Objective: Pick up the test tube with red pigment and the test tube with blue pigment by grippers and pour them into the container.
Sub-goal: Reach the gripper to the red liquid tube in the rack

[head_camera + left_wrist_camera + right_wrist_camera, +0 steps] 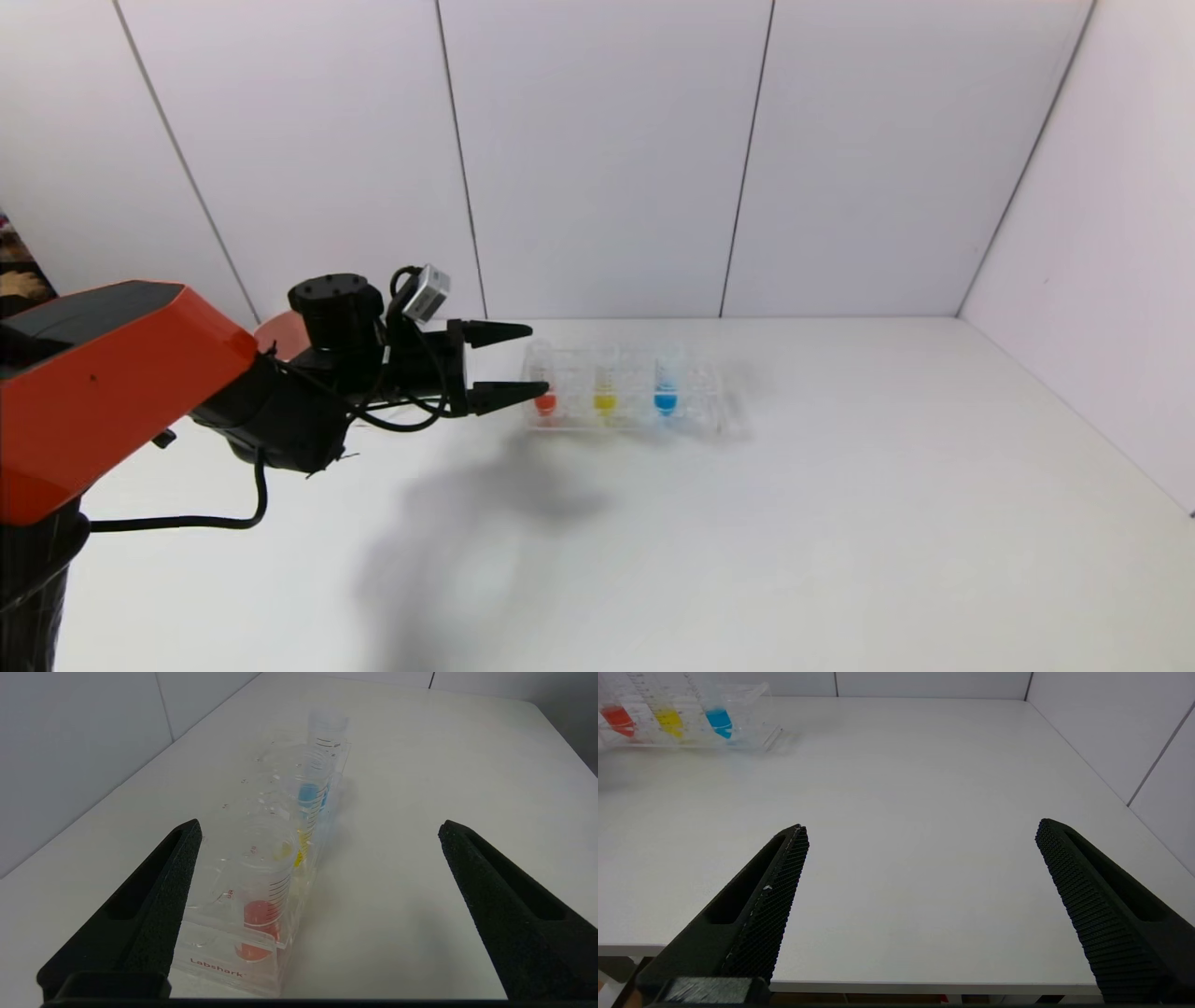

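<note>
My left gripper should take the test tube with red pigment just under its open rim point(540, 353), because the rack's clear plates close around the tube's lower body.
A clear rack point(719, 397) at the back of the white table holds three tubes in a row. The test tube with red pigment point(544, 399) point(261, 914) stands at the rack's left end, and the test tube with blue pigment point(665, 399) point(308, 794) point(719, 722) is third along. My left gripper point(539, 358) point(321, 828) is open and level, its tips at the rack's left end. The red tube sits just inside one finger point(159, 896), untouched. My right gripper point(920, 828) is open and empty over the table's near edge.
A yellow-liquid tube point(605, 399) stands between the red and blue ones. A clear marked cylinder point(328, 730) stands at the rack's far end. A reddish round object point(280, 334) is partly hidden behind the left arm. Walls close the back and right sides.
</note>
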